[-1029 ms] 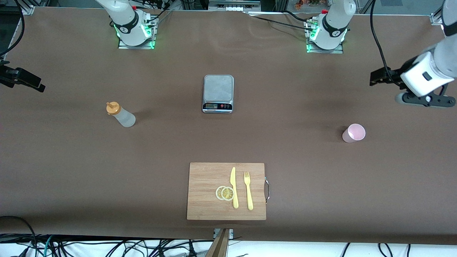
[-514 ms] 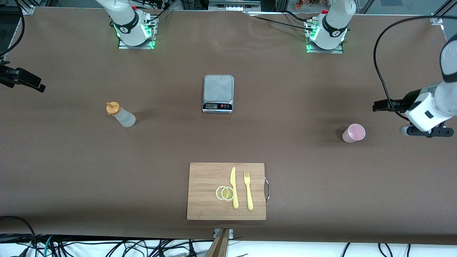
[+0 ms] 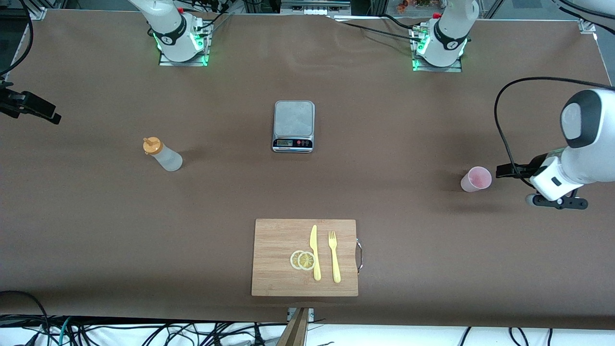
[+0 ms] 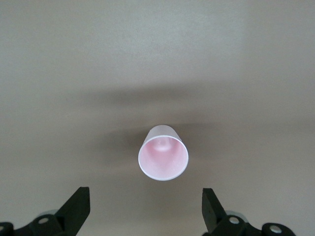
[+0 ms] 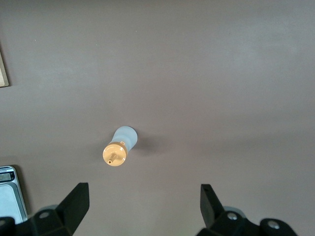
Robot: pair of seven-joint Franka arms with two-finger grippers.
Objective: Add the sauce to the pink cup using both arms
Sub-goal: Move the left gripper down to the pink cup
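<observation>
Next, my left gripper grips the cup by its rim [image 4: 163, 179], which keeps the pink cup's opening [image 4: 163, 158] free for the sauce.
The pink cup [image 3: 475, 179] stands upright on the brown table toward the left arm's end. It is empty in the left wrist view [image 4: 163, 153]. My left gripper [image 3: 500, 170] hangs open over the table just beside the cup, apart from it; in its wrist view [image 4: 145, 211] the cup lies ahead of the open jaws. The sauce bottle [image 3: 162, 154] with its orange cap stands toward the right arm's end and shows in the right wrist view [image 5: 119, 146]. My right gripper [image 3: 54, 116] waits open and empty over the table's edge, well apart from the bottle [image 5: 142, 206].
A kitchen scale [image 3: 293, 126] sits mid-table between the bases and shows at the right wrist view's edge [image 5: 10, 191]. A wooden cutting board [image 3: 274, 235] nearer the front camera carries lemon slices [image 3: 302, 260], a yellow knife [image 3: 314, 252] and a fork [image 3: 334, 256].
My left arm has swung down toward the pink cup, its gripper now close beside it. The right arm, cup and bottle have not moved.
</observation>
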